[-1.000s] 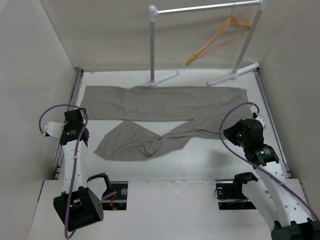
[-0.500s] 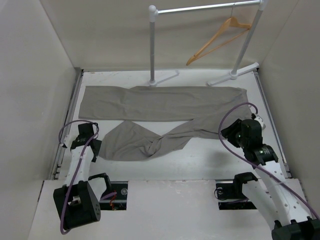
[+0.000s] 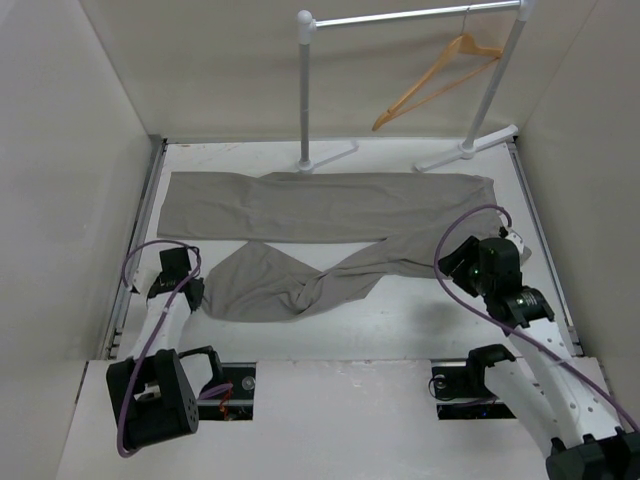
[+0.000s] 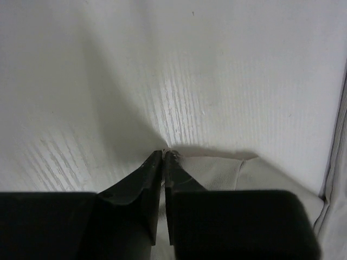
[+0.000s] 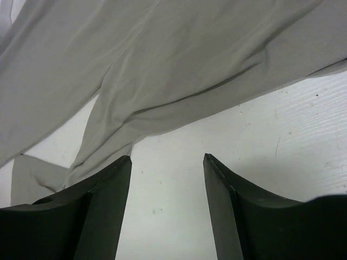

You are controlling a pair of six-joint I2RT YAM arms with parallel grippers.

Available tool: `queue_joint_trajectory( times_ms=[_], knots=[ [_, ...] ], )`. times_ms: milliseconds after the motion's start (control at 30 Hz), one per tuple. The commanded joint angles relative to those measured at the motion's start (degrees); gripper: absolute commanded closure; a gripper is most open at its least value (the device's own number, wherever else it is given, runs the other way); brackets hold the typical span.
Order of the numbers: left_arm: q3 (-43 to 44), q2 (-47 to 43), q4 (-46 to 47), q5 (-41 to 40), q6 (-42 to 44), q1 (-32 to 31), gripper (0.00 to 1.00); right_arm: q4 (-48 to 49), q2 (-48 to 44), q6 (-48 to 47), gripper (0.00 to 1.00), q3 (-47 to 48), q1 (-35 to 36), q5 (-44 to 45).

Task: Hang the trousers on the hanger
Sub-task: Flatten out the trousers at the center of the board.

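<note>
I need to grab the trousers' front edge point(image 3: 431, 275) point(image 5: 201, 112) next with my right gripper, at the end of that edge opposite my left gripper. Then I will stretch the twisted leg and fold it for hanging.
The grey-taupe trousers point(image 3: 320, 205) lie flat on the white table, one leg straight along the back, the other twisted and folded toward the front. My left gripper point(image 3: 188, 290) is low at the left corner of the front leg end. In the left wrist view its jaws point(image 4: 164, 153) are pressed together with cloth point(image 4: 217, 173) at the tips and in the gap. My right gripper point(image 3: 456, 262) is open and empty well above the table beside the trousers' right end point(image 5: 179, 59). The tan wooden hanger point(image 3: 440, 75) hangs on the rail at the back right.
The white-and-silver clothes rail point(image 3: 410, 17) stands at the back, its feet point(image 3: 330, 158) touching the trousers' far edge. White walls close in the left, right and back sides. Cables loop from both arms.
My left arm has swung down and toward the near edge, bringing its gripper to the corner of the front leg end. My right gripper has shifted slightly left.
</note>
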Motion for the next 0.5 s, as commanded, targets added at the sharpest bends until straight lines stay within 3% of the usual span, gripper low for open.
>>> queue_joint_trajectory(
  times_ms=[0,200,467],
  knots=[
    [2.89,-2.13,0.29,1.10,-0.34,-0.20,0.98,1.00,0.91,0.84,0.37,1.06,-0.94,2.15],
    [13.35,-4.51,-7.09,-4.61,4.84,3.30,1.00,0.82,3.29,0.76,0.34,2.12,-4.18,4.97],
    [16.16,-6.45,-12.62,-6.80,6.70,5.78,1.00,0.21,5.39,0.67,0.35,1.42,-14.10,8.04]
  ],
)
